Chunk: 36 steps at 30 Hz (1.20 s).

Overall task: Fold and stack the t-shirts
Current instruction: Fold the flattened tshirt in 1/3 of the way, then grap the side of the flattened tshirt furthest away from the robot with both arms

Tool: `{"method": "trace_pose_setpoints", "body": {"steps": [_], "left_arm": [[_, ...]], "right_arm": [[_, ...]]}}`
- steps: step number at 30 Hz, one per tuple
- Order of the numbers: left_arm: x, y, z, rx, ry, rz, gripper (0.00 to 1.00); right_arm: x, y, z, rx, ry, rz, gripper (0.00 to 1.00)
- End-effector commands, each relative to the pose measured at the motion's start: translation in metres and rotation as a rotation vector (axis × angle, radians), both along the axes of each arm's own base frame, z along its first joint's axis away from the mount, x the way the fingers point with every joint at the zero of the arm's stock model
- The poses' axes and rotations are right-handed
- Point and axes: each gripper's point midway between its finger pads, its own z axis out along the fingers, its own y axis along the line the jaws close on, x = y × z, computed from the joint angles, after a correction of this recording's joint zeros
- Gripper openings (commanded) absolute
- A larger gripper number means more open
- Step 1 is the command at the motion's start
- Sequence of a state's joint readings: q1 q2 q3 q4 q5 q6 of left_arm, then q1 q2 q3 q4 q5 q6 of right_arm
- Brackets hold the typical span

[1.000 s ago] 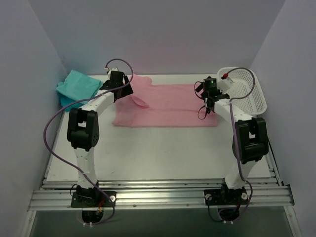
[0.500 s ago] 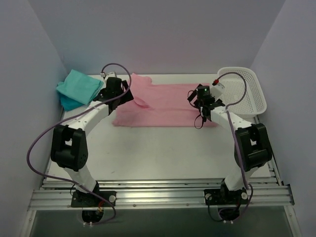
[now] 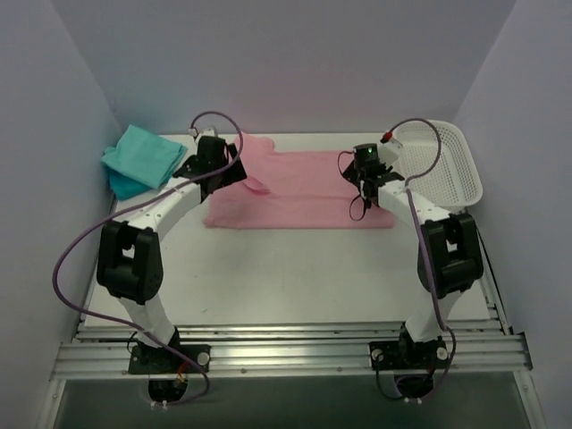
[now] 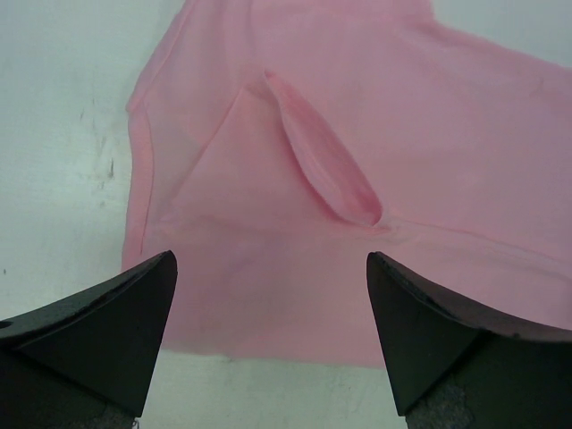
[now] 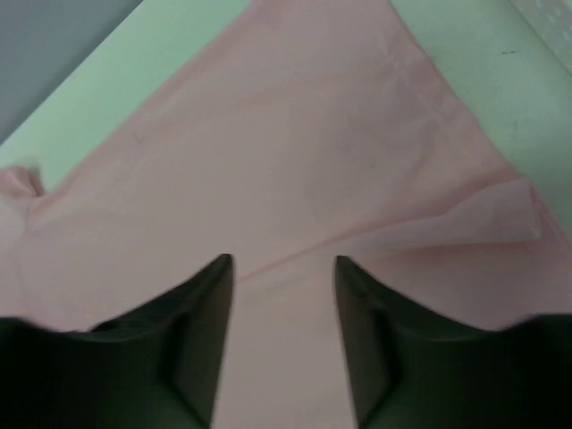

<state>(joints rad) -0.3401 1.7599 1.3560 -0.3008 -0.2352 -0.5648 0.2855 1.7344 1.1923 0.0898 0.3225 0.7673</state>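
The left gripper grabs the pink t-shirt's edge nearest the teal t-shirt (image 3: 143, 156) next. Then the pink t-shirt's back part folds forward.
A light pink t-shirt (image 3: 304, 192) lies spread flat across the back of the table, with a small raised fold (image 4: 326, 165) near its left end. My left gripper (image 3: 228, 170) hovers over the shirt's left edge, jaws wide open (image 4: 270, 256) and nothing between them. My right gripper (image 3: 362, 183) is low over the shirt's right part. Its jaws (image 5: 283, 259) stand narrowed, with a gap and pink cloth (image 5: 295, 143) showing between them. A folded teal t-shirt (image 3: 143, 156) rests at the back left on top of a blue one (image 3: 125, 186).
A white mesh basket (image 3: 451, 170) stands at the back right, close to the right arm. Grey walls close in the table on three sides. Bare white tabletop (image 3: 286, 268) stretches between the pink shirt and the arm bases.
My right gripper's jaws have narrowed from wide open, and it shifted slightly back and left over the shirt. The left gripper moved a little, still open over the left edge.
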Motion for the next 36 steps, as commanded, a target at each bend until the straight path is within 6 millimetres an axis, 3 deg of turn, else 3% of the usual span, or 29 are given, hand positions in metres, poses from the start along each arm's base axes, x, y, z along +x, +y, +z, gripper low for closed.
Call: {"method": "trace_pose_setpoints", "body": {"steps": [1,2,3,4,5,6,7,8,9,10,12,13,14,15,16,17,18,19,26,27,29,36], "left_arm": [[0.048,0.006,0.038,-0.024,-0.084,-0.010,0.96],[0.057,0.010,0.040,-0.021,-0.090,-0.007,0.96],[0.071,0.009,0.057,-0.024,-0.133,-0.011,0.96],[0.081,0.009,0.043,0.001,-0.115,-0.029,0.97],[0.089,0.009,0.043,0.005,-0.124,-0.039,0.97],[0.105,0.012,0.059,0.000,-0.165,-0.038,0.97],[0.115,0.012,0.040,0.005,-0.135,-0.056,0.97],[0.132,0.009,0.037,-0.014,-0.146,-0.093,0.97],[0.131,0.010,0.037,-0.026,-0.141,-0.105,0.97],[0.147,0.007,0.033,-0.026,-0.154,-0.124,0.97],[0.162,0.007,0.025,-0.049,-0.145,-0.165,0.96],[0.180,0.005,0.021,-0.055,-0.161,-0.180,0.96],[0.182,0.001,0.012,-0.070,-0.134,-0.204,0.97],[0.190,0.002,-0.025,-0.068,-0.076,-0.204,0.97],[0.200,0.002,-0.003,-0.070,-0.115,-0.204,0.96],[0.206,0.001,-0.003,-0.071,-0.124,-0.206,0.97],[0.211,0.001,-0.030,-0.082,-0.093,-0.210,0.96],[0.219,0.003,-0.016,-0.094,-0.138,-0.208,0.96],[0.238,0.028,-0.038,-0.186,-0.154,-0.102,0.94],[0.237,0.030,-0.052,-0.196,-0.123,-0.085,0.94],[0.238,0.032,-0.059,-0.203,-0.113,-0.073,0.94],[0.241,0.031,-0.085,-0.229,-0.093,-0.063,0.94]], "right_arm": [[0.043,-0.004,0.003,0.000,0.003,0.019,0.56],[0.051,-0.008,0.006,-0.008,-0.003,0.023,0.69],[0.057,-0.008,0.007,-0.010,-0.006,0.026,0.86],[0.067,-0.008,0.011,-0.010,-0.021,0.026,0.91],[0.073,-0.010,0.014,-0.012,-0.030,0.026,0.95],[0.077,-0.011,0.015,-0.018,-0.035,0.032,0.99],[0.082,-0.012,0.017,-0.018,-0.039,0.031,0.99],[0.090,-0.012,0.018,-0.020,-0.039,0.040,0.99],[0.094,-0.013,0.018,-0.020,-0.039,0.045,0.99],[0.097,-0.011,0.012,-0.023,-0.028,0.053,0.99],[0.104,-0.011,0.016,-0.018,-0.041,0.067,0.99],[0.105,-0.009,0.014,-0.016,-0.043,0.076,0.99],[0.108,-0.006,0.015,-0.003,-0.057,0.090,0.99],[0.108,-0.005,0.012,0.003,-0.057,0.100,0.99],[0.108,-0.003,0.011,0.006,-0.061,0.109,0.99],[0.110,-0.001,0.012,0.014,-0.075,0.118,0.99],[0.108,0.001,0.008,0.022,-0.069,0.131,0.98],[0.107,0.003,0.008,0.024,-0.072,0.143,0.98],[0.094,0.015,0.006,0.085,-0.122,0.197,0.97],[0.089,0.016,0.007,0.093,-0.125,0.205,0.97],[0.086,0.017,0.013,0.102,-0.141,0.210,0.96],[0.064,0.016,0.070,0.111,-0.250,0.228,0.96]]}}
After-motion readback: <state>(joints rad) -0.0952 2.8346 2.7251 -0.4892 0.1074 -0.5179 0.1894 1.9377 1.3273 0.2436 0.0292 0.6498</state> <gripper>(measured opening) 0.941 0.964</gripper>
